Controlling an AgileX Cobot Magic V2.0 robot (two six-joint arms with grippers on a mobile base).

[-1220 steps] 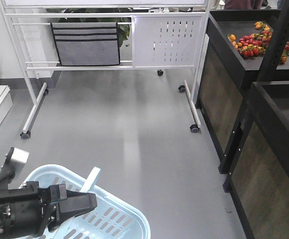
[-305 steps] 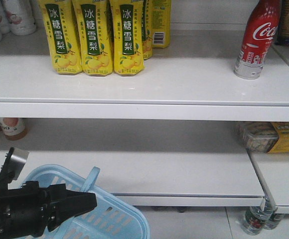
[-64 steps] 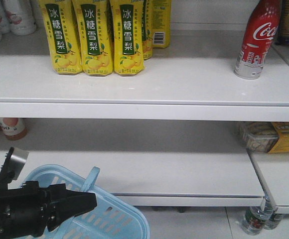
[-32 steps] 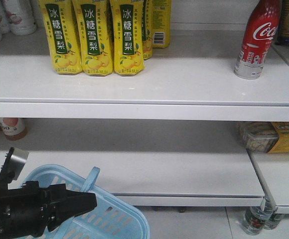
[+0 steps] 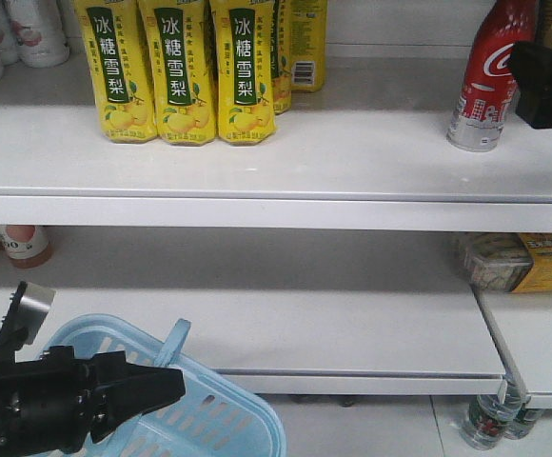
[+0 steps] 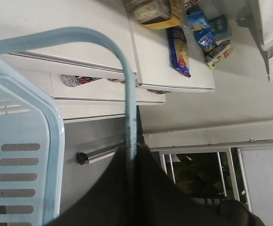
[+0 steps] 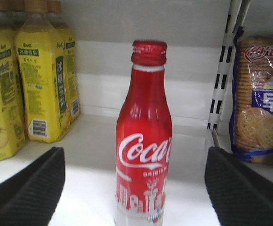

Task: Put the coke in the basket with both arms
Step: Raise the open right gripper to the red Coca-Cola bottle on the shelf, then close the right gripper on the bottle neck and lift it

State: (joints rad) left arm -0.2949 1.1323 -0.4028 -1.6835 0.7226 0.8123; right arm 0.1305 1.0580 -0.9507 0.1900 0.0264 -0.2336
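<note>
I will place the coke in the basket, so I will grab the coke bottle next by its neck with my right gripper.
The coke is a slim red bottle-shaped can with white script and a silver base. It stands upright at the right end of the upper shelf. My right gripper hangs open just right of it. In the right wrist view the coke stands centred ahead of the right gripper, with a wide gap to each finger. The light blue basket hangs at the lower left. My left gripper is shut on its handle. The left wrist view shows the handle pinched in the left gripper.
Yellow pear-drink bottles stand in a row on the upper shelf, left of the coke. A biscuit pack sits behind a slotted upright on the right. Snack packs lie on the lower shelf, and water bottles stand on another shelf below it.
My right gripper has come into the front view at the upper right, beside the coke. The left arm, the basket and the coke have not moved.
</note>
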